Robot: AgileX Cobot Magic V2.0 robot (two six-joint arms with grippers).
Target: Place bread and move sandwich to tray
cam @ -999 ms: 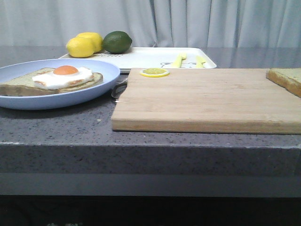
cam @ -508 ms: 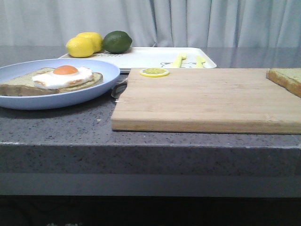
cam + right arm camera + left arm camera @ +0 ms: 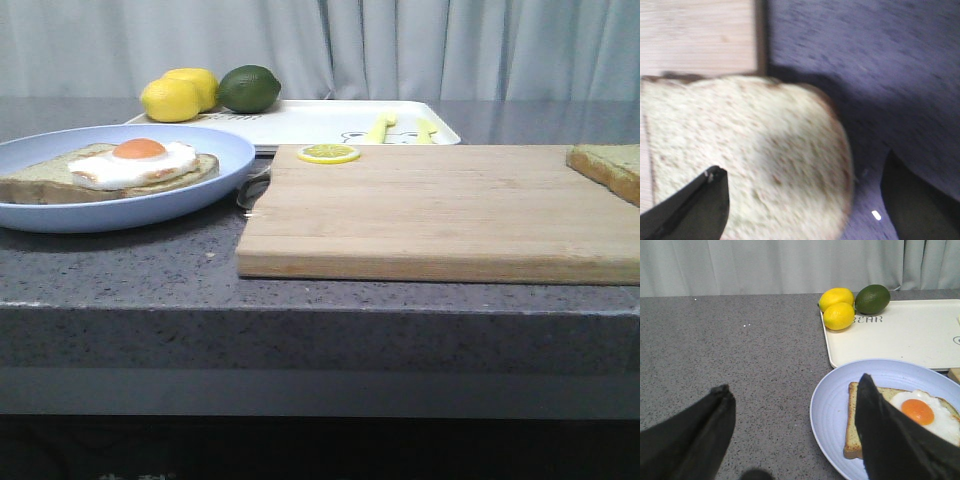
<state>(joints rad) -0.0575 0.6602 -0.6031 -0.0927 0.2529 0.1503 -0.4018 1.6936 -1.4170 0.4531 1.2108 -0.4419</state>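
Observation:
My right gripper's fingers are still above the bread's top side [image 3: 603,160], so it is too early to close on the bread, and lowering comes first.
The sandwich [image 3: 140,165], bread with a fried egg, lies on the pale-blue plate [image 3: 215,180] at the left; it also shows in the left wrist view [image 3: 920,412]. The plain bread [image 3: 610,165] lies on the right end of the wooden cutting board [image 3: 440,210], partly overhanging its edge in the right wrist view [image 3: 750,150]. The white tray [image 3: 320,122] stands behind. My left gripper [image 3: 795,415] is open above the counter beside the plate's rim [image 3: 827,405]. My right gripper [image 3: 805,200] is open just above the bread, its fingers astride it. Neither gripper shows in the front view.
Two lemons [image 3: 180,95] and an avocado [image 3: 249,88] sit on the tray's far left corner. A lemon slice [image 3: 328,153] lies on the board's back edge. A grey curtain hangs behind the dark speckled counter [image 3: 120,270].

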